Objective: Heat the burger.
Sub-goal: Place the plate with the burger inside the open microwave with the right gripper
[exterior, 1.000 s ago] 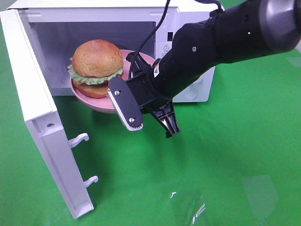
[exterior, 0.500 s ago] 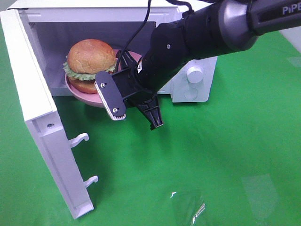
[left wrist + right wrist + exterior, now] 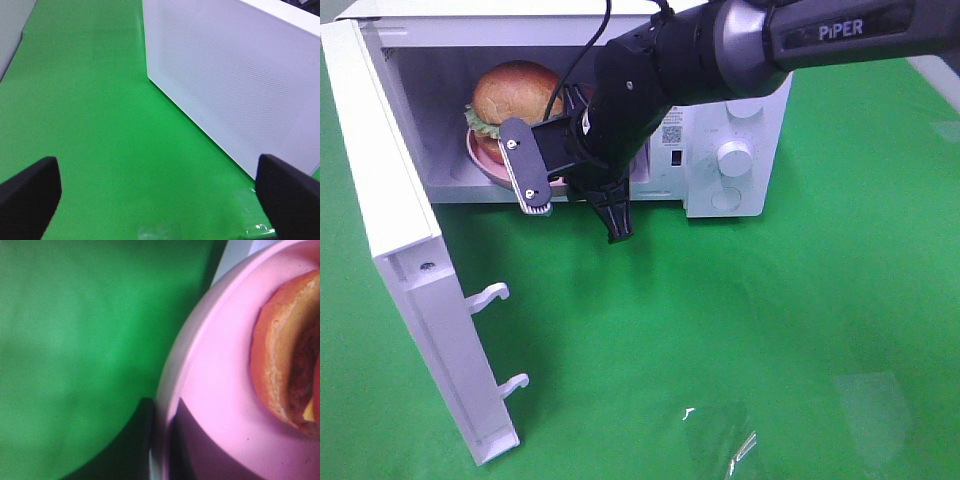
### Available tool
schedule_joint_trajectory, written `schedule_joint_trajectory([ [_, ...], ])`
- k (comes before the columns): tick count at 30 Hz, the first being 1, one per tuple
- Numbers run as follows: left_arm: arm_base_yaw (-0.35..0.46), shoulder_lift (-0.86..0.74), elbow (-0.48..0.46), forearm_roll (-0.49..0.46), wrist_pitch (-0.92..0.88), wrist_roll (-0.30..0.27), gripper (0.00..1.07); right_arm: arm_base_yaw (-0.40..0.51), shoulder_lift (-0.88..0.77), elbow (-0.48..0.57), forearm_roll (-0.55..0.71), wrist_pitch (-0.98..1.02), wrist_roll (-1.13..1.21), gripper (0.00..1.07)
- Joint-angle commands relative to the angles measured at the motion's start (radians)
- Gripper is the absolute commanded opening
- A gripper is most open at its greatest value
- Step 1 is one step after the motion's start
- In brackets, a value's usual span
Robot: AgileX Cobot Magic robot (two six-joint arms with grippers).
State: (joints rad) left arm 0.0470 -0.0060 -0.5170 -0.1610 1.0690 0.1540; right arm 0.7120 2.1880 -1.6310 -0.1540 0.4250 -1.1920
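Note:
The pink plate's near rim tilts out past the microwave's front edge, so my right gripper should move it farther in before releasing.
The burger, with a golden bun and a lettuce edge, sits on a pink plate inside the open microwave. My right gripper is at the microwave's mouth, shut on the plate's near rim. The right wrist view shows the plate, the burger's side and a dark finger at the rim. I cannot tell whether the plate rests on the cavity floor. My left gripper is open and empty over the green cloth, and does not show in the exterior view.
The microwave door stands swung open to the left, with two latch hooks on its edge. Its outer face shows in the upper right of the left wrist view. Control knobs are on the microwave's right panel. Green cloth covers the table.
My right gripper has carried the plate and burger up and to the left, from in front of the microwave's opening into the cavity.

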Motion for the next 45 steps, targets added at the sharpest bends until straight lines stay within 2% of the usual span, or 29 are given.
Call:
schedule_joint_trajectory([
  [1,0.005,-0.017,0.001,-0.003,0.002,-0.001,0.98,-0.003,0.008,-0.051,-0.021,-0.044,0.030,0.00],
  [5,0.005,-0.017,0.001,-0.003,0.002,-0.001,0.98,-0.018,0.064,-0.125,-0.028,-0.024,0.061,0.00],
  [12,0.005,-0.017,0.001,-0.003,0.002,-0.001,0.98,-0.029,0.107,-0.184,-0.060,-0.001,0.113,0.00],
  [14,0.005,-0.017,0.001,-0.003,0.002,-0.001,0.98,-0.038,0.139,-0.238,-0.073,0.012,0.152,0.00],
  [19,0.005,-0.017,0.001,-0.003,0.002,-0.001,0.98,-0.049,0.155,-0.270,-0.072,0.012,0.159,0.00],
  [21,0.005,-0.017,0.001,-0.003,0.002,-0.001,0.98,-0.049,0.190,-0.335,-0.072,0.050,0.162,0.00],
  [24,0.005,-0.017,0.001,-0.003,0.002,-0.001,0.98,-0.052,0.202,-0.361,-0.073,0.071,0.166,0.00],
  [25,0.005,-0.017,0.001,-0.003,0.002,-0.001,0.98,-0.059,0.222,-0.408,-0.068,0.094,0.177,0.00],
  [28,0.005,-0.017,0.001,-0.003,0.002,-0.001,0.98,-0.061,0.250,-0.464,-0.066,0.107,0.205,0.00],
  [37,0.005,-0.017,0.001,-0.003,0.002,-0.001,0.98,-0.070,0.297,-0.539,-0.069,0.117,0.204,0.00],
  [45,0.005,-0.017,0.001,-0.003,0.002,-0.001,0.98,-0.072,0.297,-0.542,-0.060,0.122,0.204,0.03],
])
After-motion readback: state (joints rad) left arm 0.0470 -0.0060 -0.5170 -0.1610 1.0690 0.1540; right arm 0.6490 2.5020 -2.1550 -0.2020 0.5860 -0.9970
